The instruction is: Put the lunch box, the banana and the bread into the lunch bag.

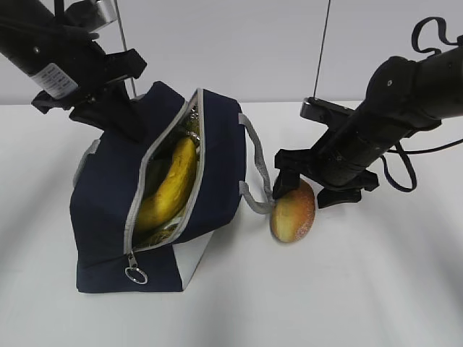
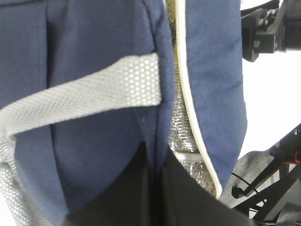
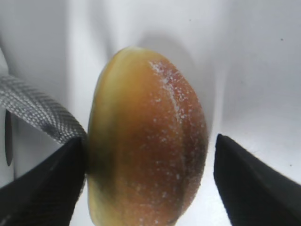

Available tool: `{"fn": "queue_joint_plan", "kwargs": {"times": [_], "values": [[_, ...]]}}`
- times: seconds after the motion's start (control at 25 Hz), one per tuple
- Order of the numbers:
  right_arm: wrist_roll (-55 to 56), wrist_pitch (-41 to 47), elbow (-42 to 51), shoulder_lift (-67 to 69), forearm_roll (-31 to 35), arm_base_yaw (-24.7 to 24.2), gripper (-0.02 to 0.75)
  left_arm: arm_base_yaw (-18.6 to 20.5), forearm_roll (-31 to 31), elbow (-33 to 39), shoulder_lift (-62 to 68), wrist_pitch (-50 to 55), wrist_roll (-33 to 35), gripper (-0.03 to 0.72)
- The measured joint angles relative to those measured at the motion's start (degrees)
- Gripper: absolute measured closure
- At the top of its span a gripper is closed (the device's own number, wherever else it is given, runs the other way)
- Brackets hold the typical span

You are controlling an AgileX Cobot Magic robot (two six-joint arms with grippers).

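Next, my right gripper picks up the golden-brown bread across its narrow width [image 1: 295, 201] [image 3: 147, 165], since from end to end the bread is longer than the finger gap.
The navy lunch bag [image 1: 221, 155] stands on the white table with its zipper wide open. The yellow banana [image 1: 173, 184] lies inside it on the silver lining. My left gripper [image 1: 124, 119] is shut on the bag's navy fabric [image 2: 94, 47] at the far rim, its dark fingers [image 2: 127, 188] pinching a fold. The golden-brown bread [image 1: 293, 211] stands on edge on the table just right of the bag. My right gripper [image 1: 309, 189] is open around the bread [image 3: 141, 183]: one finger touches its left side, the other stands off to the right. The lunch box is hidden.
A grey webbing handle [image 1: 255, 170] of the bag hangs against the bread's left side, beside my right gripper's left finger [image 3: 47, 183]. The zipper's metal ring pull [image 1: 135, 275] hangs at the bag's near corner. Bare white table [image 1: 347, 289] lies right of and in front of the bread.
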Motion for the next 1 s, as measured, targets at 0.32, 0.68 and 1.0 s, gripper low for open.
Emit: {"fn": "queue_joint_plan", "kwargs": {"times": [0.32,0.68,1.0], "values": [[-0.97,0.46,-0.35,1.76,2.1,-0.09,0.122,0.0,0.0,0.0,0.0,0.0,0.0,0.691],[-1.14,0.79,-0.71,2.0,2.3,-0.09,0.155,0.0,0.0,0.0,0.0,0.0,0.0,0.691],[-1.14,1.97,-1.66,2.0,1.64,-0.09,0.35,0.0,0.0,0.0,0.0,0.0,0.0,0.691]]}}
